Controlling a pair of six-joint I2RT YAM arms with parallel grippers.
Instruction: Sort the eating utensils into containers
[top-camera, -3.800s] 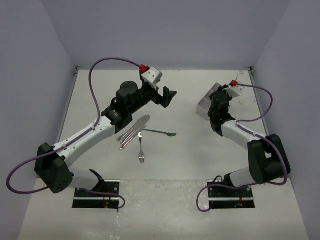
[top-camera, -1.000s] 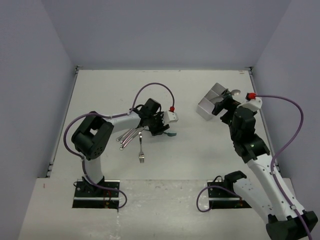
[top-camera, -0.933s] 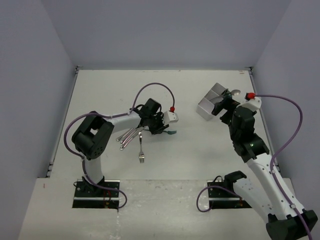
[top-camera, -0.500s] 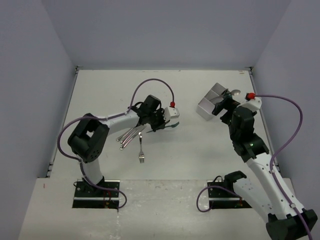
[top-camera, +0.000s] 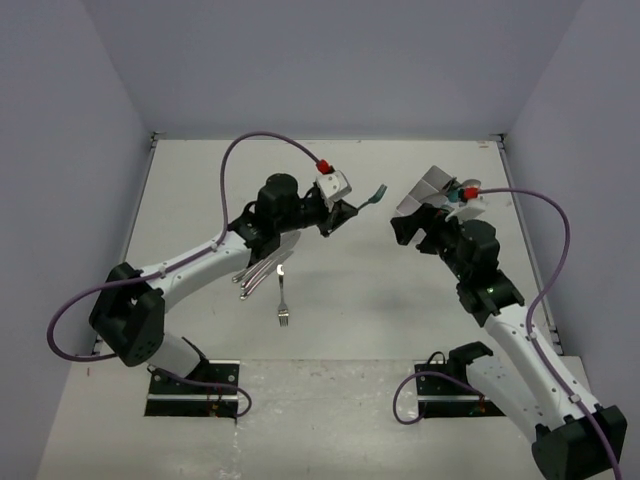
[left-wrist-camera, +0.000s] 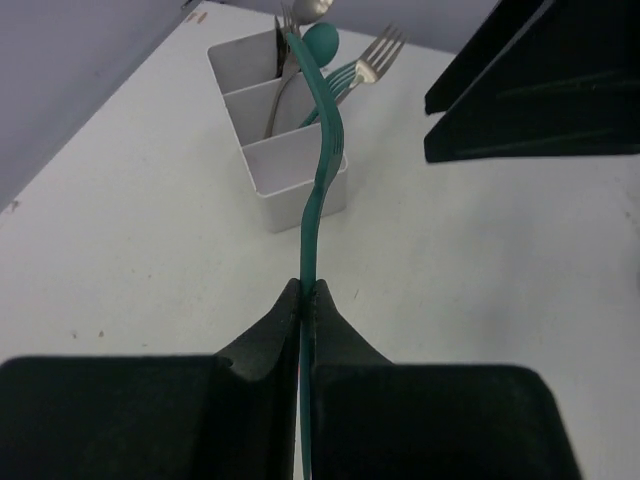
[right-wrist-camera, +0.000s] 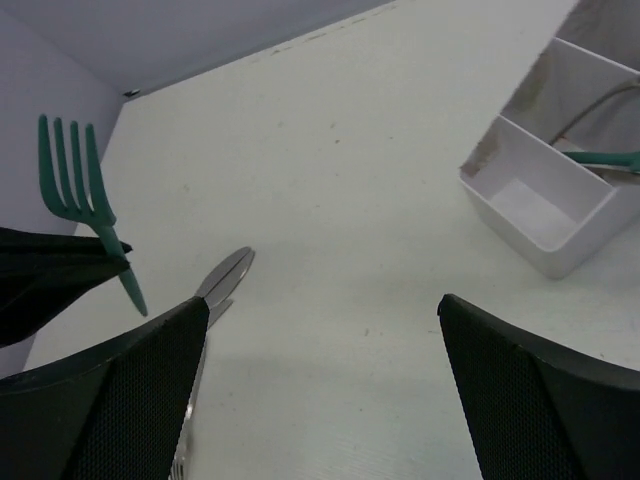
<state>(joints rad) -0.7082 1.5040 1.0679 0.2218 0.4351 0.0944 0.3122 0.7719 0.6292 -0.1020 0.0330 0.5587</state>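
Observation:
The right gripper grabs the teal fork by the neck beside its tines next, so the fork's handle stays free to enter the container first.
My left gripper (top-camera: 345, 211) is shut on the handle of a teal fork (top-camera: 377, 192), held in the air with its tines toward the container (top-camera: 419, 191). The left wrist view shows the fork (left-wrist-camera: 321, 170) clamped edge-on between the jaws and pointing at the white three-compartment container (left-wrist-camera: 292, 172), which holds a teal spoon (left-wrist-camera: 322, 41) and a silver fork (left-wrist-camera: 376, 54). My right gripper (top-camera: 412, 226) stands open beside the container, nothing between its fingers. Its wrist view shows the teal fork (right-wrist-camera: 75, 168) at the left and the container (right-wrist-camera: 556, 205) at the right.
Several silver utensils (top-camera: 262, 264) lie bunched on the table under the left arm, with a single silver fork (top-camera: 282, 296) nearer the bases. A silver knife tip (right-wrist-camera: 226, 276) shows in the right wrist view. Grey walls enclose the table.
My left gripper closed on the teal fork, lifted it off the table and carried it up and right toward the container. The right arm swung its gripper leftward, away from the container's side.

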